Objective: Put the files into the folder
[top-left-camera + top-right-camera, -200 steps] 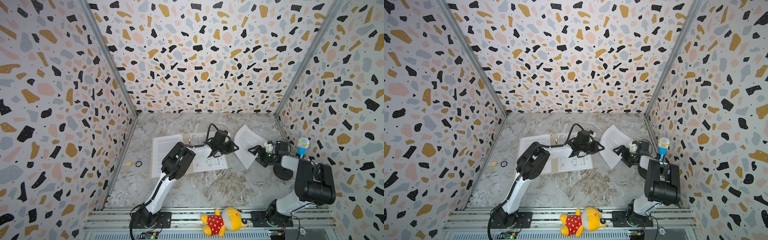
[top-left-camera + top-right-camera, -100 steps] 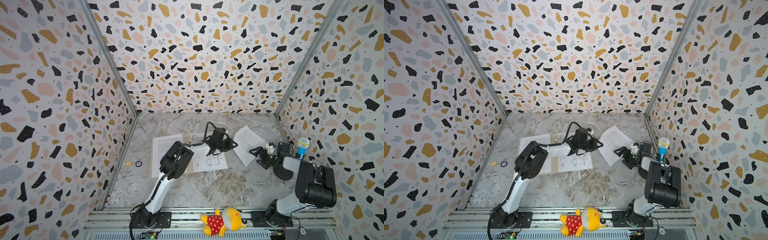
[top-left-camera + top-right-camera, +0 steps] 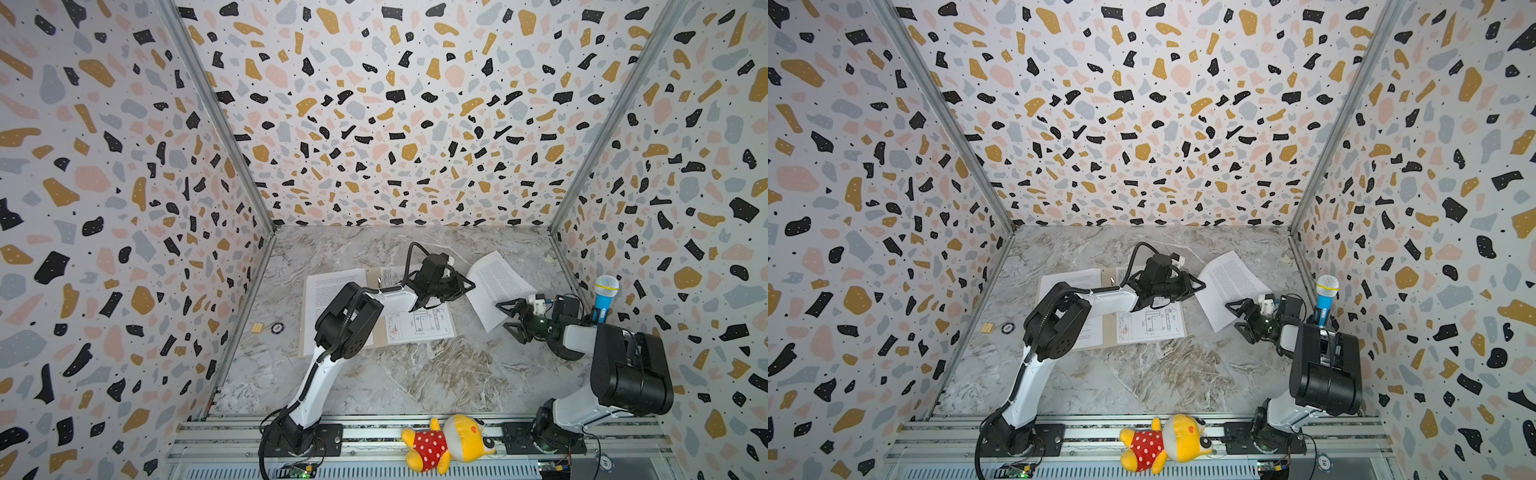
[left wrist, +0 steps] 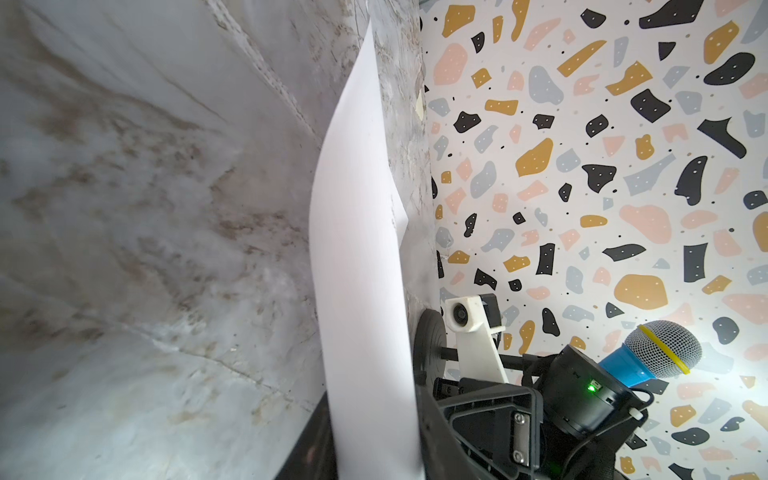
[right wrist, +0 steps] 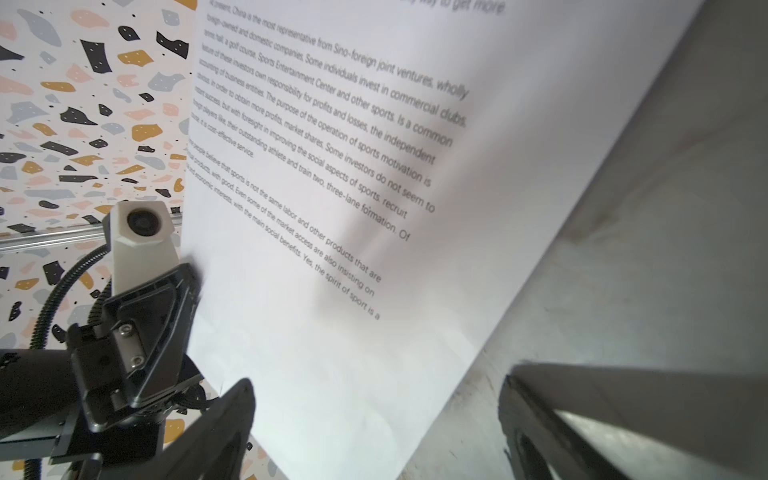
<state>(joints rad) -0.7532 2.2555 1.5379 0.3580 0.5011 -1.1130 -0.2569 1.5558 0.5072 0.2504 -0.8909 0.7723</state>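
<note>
My right gripper is to grab the text sheet next by its edge that faces away from the folder. The opposite edge of the sheet will then stay free to go into the folder.
The tan folder (image 3: 371, 275) lies open on the marble floor. A text sheet (image 3: 328, 299) rests on its left half and a sheet of line drawings (image 3: 419, 328) on its right half. A third text sheet (image 3: 494, 286) (image 5: 332, 166) lies right of the folder, its near corner lifted. My left gripper (image 3: 465, 284) (image 4: 374, 457) is shut on that corner, and the paper runs between its jaws. My right gripper (image 3: 509, 318) (image 5: 374, 436) stands open at the sheet's lower edge, one finger (image 5: 224, 415) over the paper and the other beside it.
A blue toy microphone (image 3: 604, 295) stands by the right wall behind the right arm. A yellow plush toy (image 3: 444, 442) lies on the front rail. Two small items (image 3: 266, 328) sit near the left wall. Patterned walls close in three sides.
The right gripper has crept a little nearer the third sheet's edge and its jaws have narrowed slightly. The left gripper keeps its hold, and has risen a little.
</note>
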